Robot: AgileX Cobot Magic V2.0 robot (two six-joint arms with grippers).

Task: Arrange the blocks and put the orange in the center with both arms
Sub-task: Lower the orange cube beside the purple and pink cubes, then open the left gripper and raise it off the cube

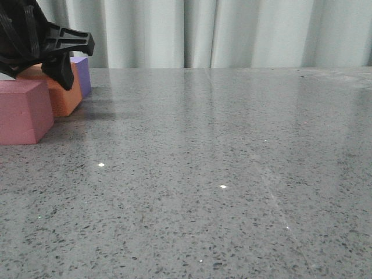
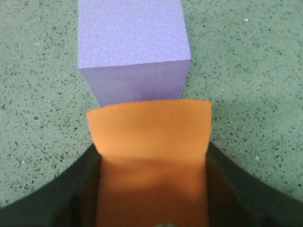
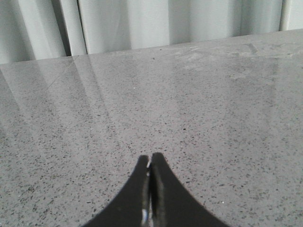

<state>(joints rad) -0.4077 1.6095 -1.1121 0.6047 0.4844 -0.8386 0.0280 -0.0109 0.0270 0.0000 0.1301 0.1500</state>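
Observation:
The orange cube's lower edge [image 1: 61,114] meets the tabletop between the pink-red and purple cubes in the front view, so I should open my left gripper now.
Three foam cubes stand close together at the far left of the table: the pink-red cube [image 1: 23,110] nearest, the orange cube [image 1: 65,99] behind it, and the purple cube [image 1: 83,74] behind that. My left gripper [image 1: 55,72] comes down over the orange cube. In the left wrist view the left gripper [image 2: 151,156] has its two fingers pressed against both sides of the orange cube [image 2: 149,132], with the purple cube [image 2: 132,42] touching it just beyond. The orange cube seems to rest on the tabletop. My right gripper [image 3: 150,158] is shut and empty over bare tabletop; it is out of the front view.
The grey speckled tabletop [image 1: 221,174] stretches to the middle and right. Pale curtains [image 1: 232,32] hang behind the table's far edge.

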